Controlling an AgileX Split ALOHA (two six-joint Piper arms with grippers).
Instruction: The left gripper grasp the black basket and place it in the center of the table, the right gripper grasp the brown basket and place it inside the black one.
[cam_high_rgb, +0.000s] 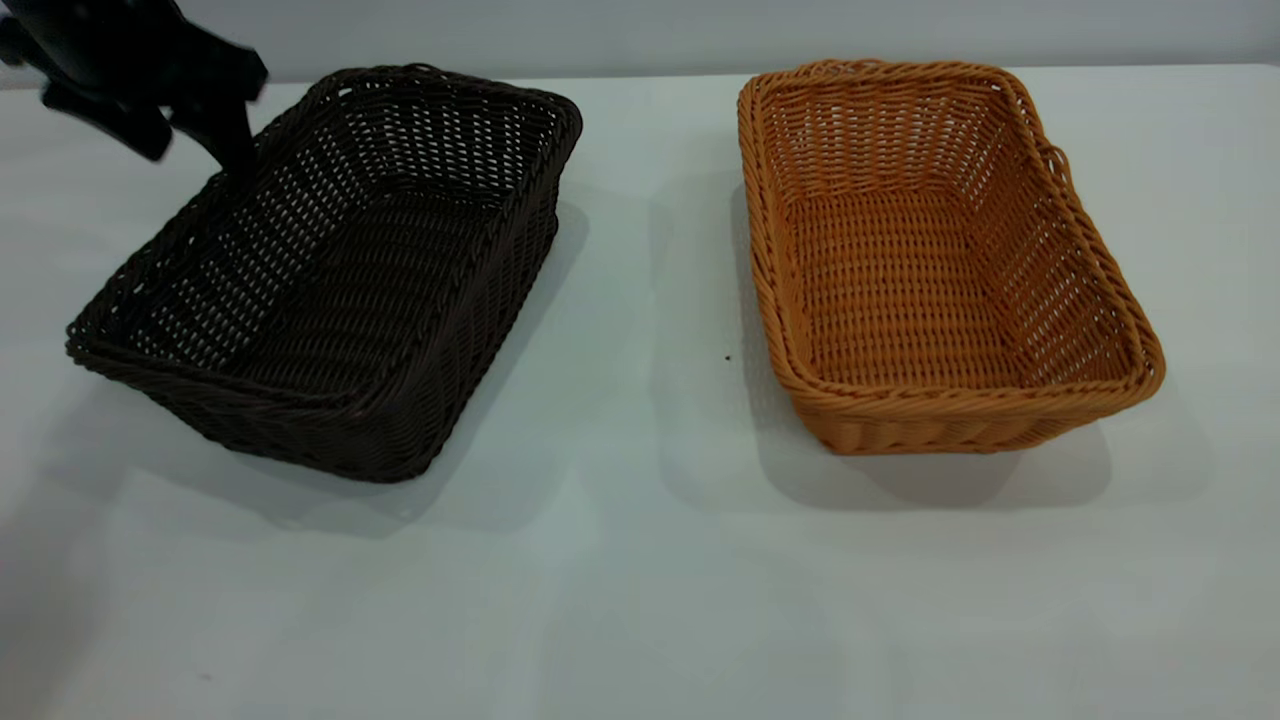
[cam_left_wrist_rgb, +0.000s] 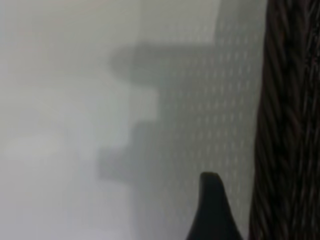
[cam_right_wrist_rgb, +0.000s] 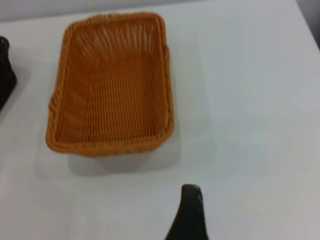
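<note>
The left gripper will grab the black basket by its long rim (cam_high_rgb: 196, 218) next, so the basket's inside stays free for the brown basket (cam_high_rgb: 940, 260).
The black basket (cam_high_rgb: 330, 270) sits at the table's (cam_high_rgb: 640, 560) left, turned at an angle. My left gripper (cam_high_rgb: 238, 168) is down at the far part of its left long rim. In the left wrist view one finger (cam_left_wrist_rgb: 212, 207) stands just outside the wicker wall (cam_left_wrist_rgb: 290, 125), with a strip of table between them. The other finger is hidden. The brown basket (cam_high_rgb: 940, 260) sits at the right, empty, and also shows in the right wrist view (cam_right_wrist_rgb: 112, 85). Of my right gripper only one finger (cam_right_wrist_rgb: 191, 212) shows, high above bare table and well back from the brown basket.
The table's far edge (cam_high_rgb: 660, 72) runs just behind both baskets. Bare tabletop lies between the two baskets (cam_high_rgb: 650, 300) and across the whole front. A tiny dark speck (cam_high_rgb: 727, 357) lies beside the brown basket.
</note>
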